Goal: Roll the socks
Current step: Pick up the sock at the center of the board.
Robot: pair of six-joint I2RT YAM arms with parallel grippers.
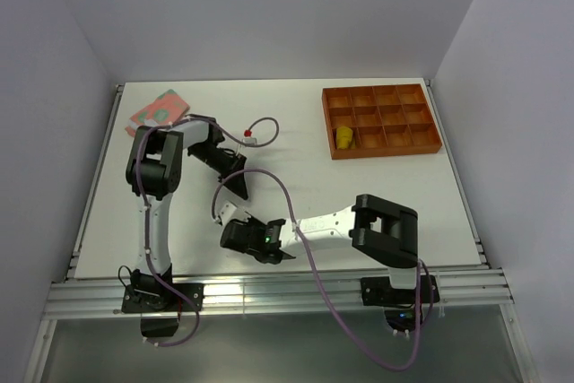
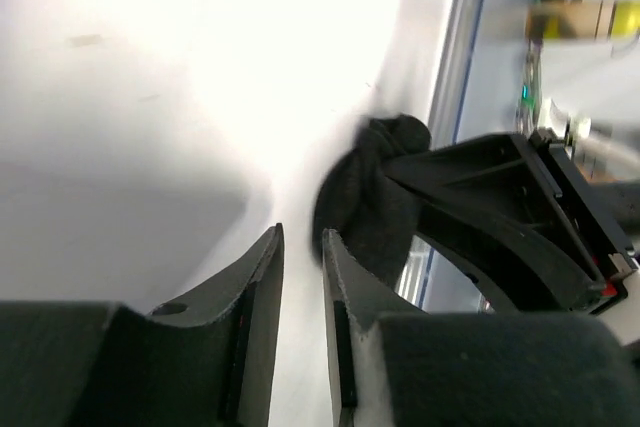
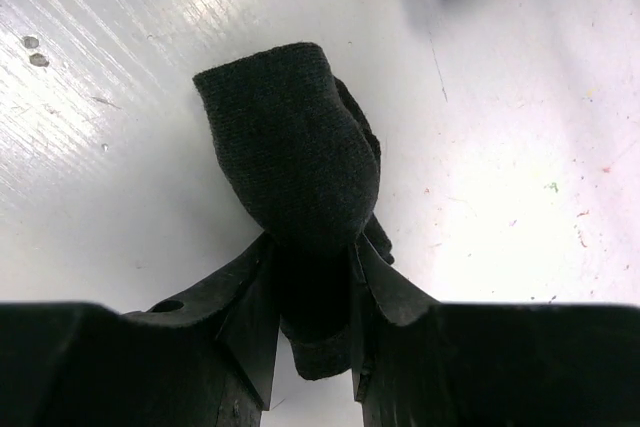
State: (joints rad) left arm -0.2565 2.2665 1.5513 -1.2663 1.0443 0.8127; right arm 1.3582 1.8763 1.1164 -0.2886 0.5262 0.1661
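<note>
My right gripper is holding the lower end of the bunched black sock in its fingers, so the sock would come off the table if I lifted now.
The black sock [image 3: 295, 147], folded into a long, narrow shape, rests on the white table with its lower end pinched between my right gripper's [image 3: 312, 247] fingers. In the left wrist view the same black sock [image 2: 368, 202] lies just beyond my left gripper [image 2: 300, 239], whose jaws stand a narrow gap apart with only bare table between them. In the top view, the left gripper [image 1: 239, 187] hangs just behind the right gripper [image 1: 231, 226]. The pink sock with green patches [image 1: 159, 109] lies at the far left corner. The mustard-yellow sock [image 1: 343, 137] sits rolled in a compartment of the tray.
An orange tray [image 1: 421, 143] with square compartments stands at the far right. The left arm's cable with a small connector [image 1: 250, 138] loops over the table's middle. A metal rail [image 1: 287, 293] runs along the near edge.
</note>
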